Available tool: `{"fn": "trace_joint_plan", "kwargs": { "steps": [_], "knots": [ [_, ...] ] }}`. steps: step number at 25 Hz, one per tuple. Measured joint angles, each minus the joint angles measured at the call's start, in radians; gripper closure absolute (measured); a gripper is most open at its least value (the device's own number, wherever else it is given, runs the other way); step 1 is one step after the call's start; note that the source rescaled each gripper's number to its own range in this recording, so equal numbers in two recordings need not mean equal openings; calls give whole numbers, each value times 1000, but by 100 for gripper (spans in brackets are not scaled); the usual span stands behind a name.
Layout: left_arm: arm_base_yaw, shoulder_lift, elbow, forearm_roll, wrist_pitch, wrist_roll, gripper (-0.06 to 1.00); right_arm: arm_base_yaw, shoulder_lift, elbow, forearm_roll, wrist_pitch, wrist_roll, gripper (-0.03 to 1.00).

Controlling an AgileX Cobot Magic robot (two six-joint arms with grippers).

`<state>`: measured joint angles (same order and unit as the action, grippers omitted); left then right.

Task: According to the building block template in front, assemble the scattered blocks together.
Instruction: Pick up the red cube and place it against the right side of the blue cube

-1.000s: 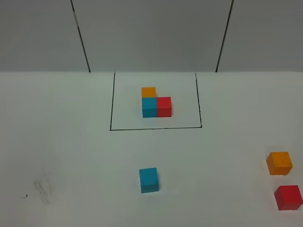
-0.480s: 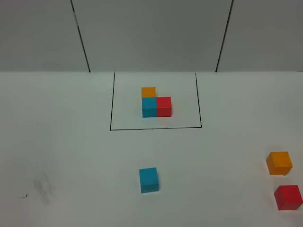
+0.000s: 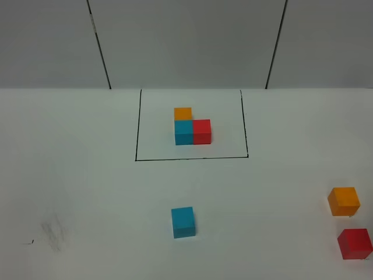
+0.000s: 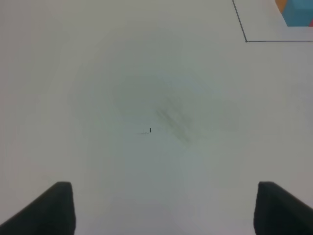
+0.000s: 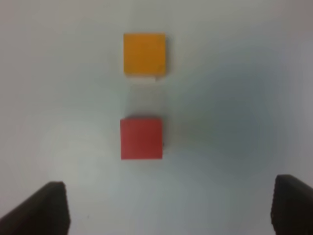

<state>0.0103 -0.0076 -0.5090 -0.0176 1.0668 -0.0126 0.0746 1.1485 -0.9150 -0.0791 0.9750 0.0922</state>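
Note:
My right gripper grabs the loose red cube by its sides next, to build the template's red piece beside the loose cyan-blue cube.
The template is an L of joined orange, cyan-blue and red cubes inside a thin black outline at the back middle; a corner of it shows in the left wrist view. The loose cyan-blue cube sits at the front middle. The loose orange cube and the loose red cube sit at the far right, and both show in the right wrist view: orange, red. My left gripper is open over bare table. My right gripper is open above the table, short of the red cube. Neither gripper shows in the exterior view.
The black outline frames the template. A faint grey smudge marks the table at the front left and also shows in the left wrist view. A grey panelled wall stands behind the table.

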Motion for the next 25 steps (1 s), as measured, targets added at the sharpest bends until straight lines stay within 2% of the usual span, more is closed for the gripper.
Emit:
{"fn": "trace_joint_plan", "kwargs": {
  "steps": [5, 13, 25],
  "knots": [
    [0, 0, 0, 0, 0, 0, 15, 0, 111, 26, 14, -5, 35, 21],
    [0, 0, 0, 0, 0, 0, 15, 0, 226, 160, 33, -144, 48, 40],
    [0, 0, 0, 0, 0, 0, 15, 0, 400, 163, 101, -313, 23, 41]
  ]
}}
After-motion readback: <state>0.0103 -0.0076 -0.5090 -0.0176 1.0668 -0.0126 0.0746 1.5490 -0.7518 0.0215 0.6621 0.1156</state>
